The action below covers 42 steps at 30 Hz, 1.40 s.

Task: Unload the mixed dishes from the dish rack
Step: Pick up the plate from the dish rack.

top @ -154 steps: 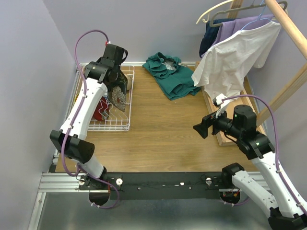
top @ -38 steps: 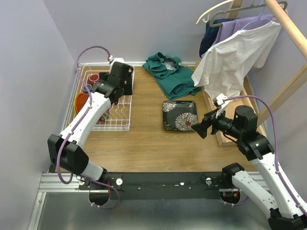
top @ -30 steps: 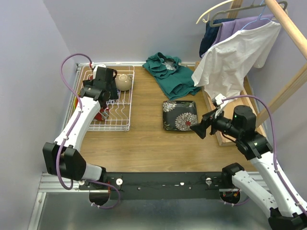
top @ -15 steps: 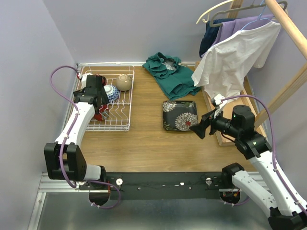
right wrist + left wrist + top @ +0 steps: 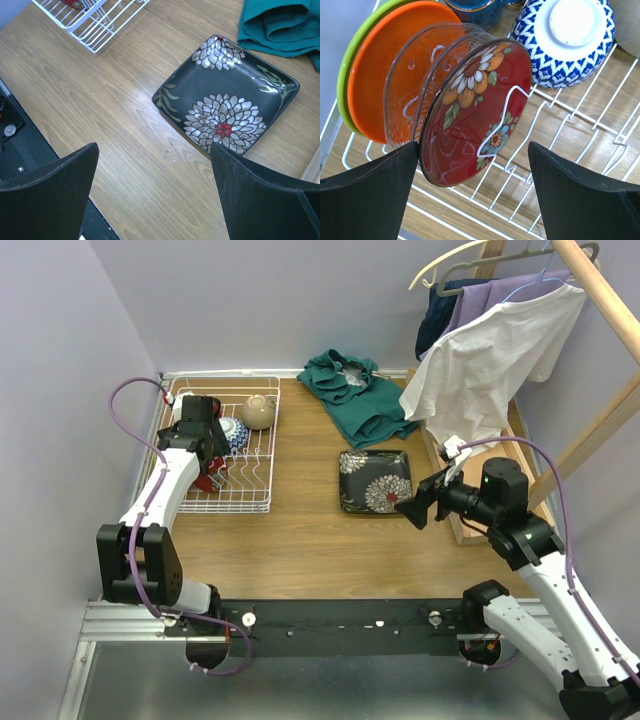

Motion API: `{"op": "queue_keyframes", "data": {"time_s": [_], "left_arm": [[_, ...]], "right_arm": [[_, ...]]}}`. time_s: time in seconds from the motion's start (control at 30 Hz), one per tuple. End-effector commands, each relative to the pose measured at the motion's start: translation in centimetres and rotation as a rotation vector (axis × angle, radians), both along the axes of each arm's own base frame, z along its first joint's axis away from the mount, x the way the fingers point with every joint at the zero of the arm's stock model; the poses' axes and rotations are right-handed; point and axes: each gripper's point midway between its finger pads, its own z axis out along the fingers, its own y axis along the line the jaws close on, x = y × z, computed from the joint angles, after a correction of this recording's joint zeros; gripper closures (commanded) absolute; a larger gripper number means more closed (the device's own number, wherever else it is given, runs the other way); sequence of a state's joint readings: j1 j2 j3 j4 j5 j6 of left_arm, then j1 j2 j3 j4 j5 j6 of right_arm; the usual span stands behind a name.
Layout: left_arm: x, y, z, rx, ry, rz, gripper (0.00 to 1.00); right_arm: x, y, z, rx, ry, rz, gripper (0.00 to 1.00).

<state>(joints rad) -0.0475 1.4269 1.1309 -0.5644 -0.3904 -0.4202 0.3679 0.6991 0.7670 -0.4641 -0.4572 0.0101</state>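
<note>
The red floral dish needs to settle on the black square plate with its base free, so my left gripper needs to grab it by its exposed rim (image 5: 431, 114) next.
The white wire dish rack (image 5: 250, 508) stands at the table's left. In the left wrist view a red floral dish (image 5: 470, 110) stands upright in the tines, then two clear glass plates (image 5: 415, 80), an orange plate (image 5: 375, 75) and a lime-green plate (image 5: 347, 70). A blue-white bowl (image 5: 565, 45) lies upside down beside a dark-blue mug (image 5: 475, 12). A beige bowl (image 5: 258, 412) sits at the rack's back. My left gripper (image 5: 475, 200) (image 5: 208, 462) hangs open just above the red dish. The black square floral plate (image 5: 375, 480) (image 5: 225, 105) lies flat on the table. My right gripper (image 5: 155, 200) (image 5: 415, 510) hovers open at its near right.
A crumpled green cloth (image 5: 350, 395) lies at the back centre. A long wooden tray (image 5: 468, 532) runs along the right edge under a hanging white shirt (image 5: 490, 360) and a slanted wooden rail. The left wall stands close to the rack.
The left arm set the black plate on the table, then swung back over the rack and leftward above the upright plates. The right gripper has barely moved.
</note>
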Motion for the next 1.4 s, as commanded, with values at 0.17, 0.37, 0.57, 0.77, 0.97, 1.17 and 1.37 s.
{"op": "queue_keyframes", "data": {"time_s": [0.17, 0.37, 0.57, 0.77, 0.97, 1.17, 1.37], "left_arm": [[1.3, -1.4, 0.1, -0.077, -0.035, -0.042, 0.07], [1.4, -2.3, 0.4, -0.089, -0.059, -0.125, 0.18], [1.2, -2.7, 0.9, -0.072, -0.070, -0.198, 0.32], [1.2, -2.9, 1.0, -0.051, -0.084, -0.251, 0.44], [1.5, -3.0, 0.1, -0.047, -0.072, -0.271, 0.45], [1.5, -1.6, -0.1, 0.021, -0.054, -0.231, 0.52], [1.2, -0.8, 0.1, 0.064, -0.037, -0.211, 0.61]], "right_arm": [[0.7, 0.2, 1.0, -0.021, -0.047, 0.018, 0.00], [0.6, 0.4, 0.7, -0.012, -0.039, 0.023, 0.00], [0.6, 0.5, 0.6, -0.011, -0.032, 0.025, 0.00], [0.7, 0.6, 0.5, -0.009, -0.025, 0.030, 0.00], [0.6, 0.7, 0.5, -0.006, -0.023, 0.037, 0.00], [0.6, 0.8, 0.5, -0.002, -0.013, 0.040, 0.00], [0.6, 0.9, 0.5, -0.002, -0.011, 0.042, 0.00]]}}
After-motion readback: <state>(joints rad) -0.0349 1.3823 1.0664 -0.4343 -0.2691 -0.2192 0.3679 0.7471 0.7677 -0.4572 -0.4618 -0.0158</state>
